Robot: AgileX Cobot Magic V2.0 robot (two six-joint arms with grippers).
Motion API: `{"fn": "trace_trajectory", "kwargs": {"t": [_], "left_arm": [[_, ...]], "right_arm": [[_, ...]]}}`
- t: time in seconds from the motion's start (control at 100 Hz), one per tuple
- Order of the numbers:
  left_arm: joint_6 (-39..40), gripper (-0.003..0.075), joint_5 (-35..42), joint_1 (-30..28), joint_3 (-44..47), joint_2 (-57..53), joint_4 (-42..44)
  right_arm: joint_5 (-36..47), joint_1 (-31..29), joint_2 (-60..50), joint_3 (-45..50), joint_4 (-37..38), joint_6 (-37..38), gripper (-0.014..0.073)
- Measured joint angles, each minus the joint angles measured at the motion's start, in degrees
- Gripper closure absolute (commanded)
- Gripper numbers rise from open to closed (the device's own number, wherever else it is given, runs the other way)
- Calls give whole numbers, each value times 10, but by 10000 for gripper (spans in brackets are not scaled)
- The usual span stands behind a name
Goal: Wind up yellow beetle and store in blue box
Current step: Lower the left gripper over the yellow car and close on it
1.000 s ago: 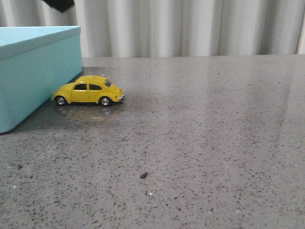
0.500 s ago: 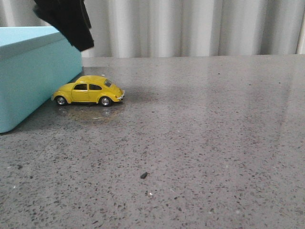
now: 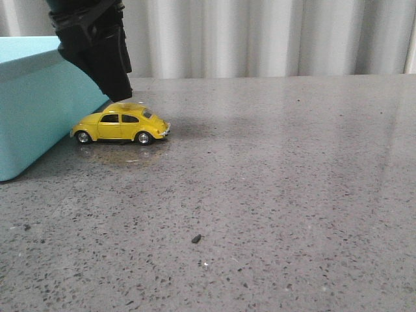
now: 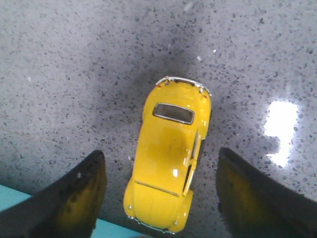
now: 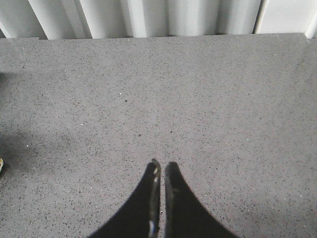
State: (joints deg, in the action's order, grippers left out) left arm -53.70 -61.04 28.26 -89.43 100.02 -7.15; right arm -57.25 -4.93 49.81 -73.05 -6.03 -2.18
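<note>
My left gripper should go down to the beetle's sides before it closes on the beetle, because its fingers are above the yellow beetle's roof [image 3: 127,106] and do not reach those sides yet.
The yellow beetle [image 3: 121,123] stands on its wheels on the grey table, close beside the blue box [image 3: 45,97] at the far left. My left gripper [image 3: 120,96] hangs just above the car's roof. In the left wrist view the car [image 4: 171,171] lies between the two wide-open fingers [image 4: 81,198], which do not touch it, and a strip of the box [image 4: 15,196] shows by one end of the car. My right gripper [image 5: 160,166] is shut and empty over bare table; it is out of the front view.
The grey speckled table [image 3: 273,195] reaches back to a white pleated curtain [image 3: 260,36]. A small dark speck [image 3: 195,238] lies on the table near the front. The box stands right against the car's left end.
My left gripper has come down from the top of the front view to just above the car's roof. The car and the box have not moved.
</note>
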Motion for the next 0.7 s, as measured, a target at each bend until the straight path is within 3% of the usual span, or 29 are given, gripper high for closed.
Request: {"fn": "trace_trajectory", "kwargs": {"t": [0.7], "left_arm": [[-69,279,3,0,0,41,2]], "right_arm": [[4,0,0,0,0,0,655]]}}
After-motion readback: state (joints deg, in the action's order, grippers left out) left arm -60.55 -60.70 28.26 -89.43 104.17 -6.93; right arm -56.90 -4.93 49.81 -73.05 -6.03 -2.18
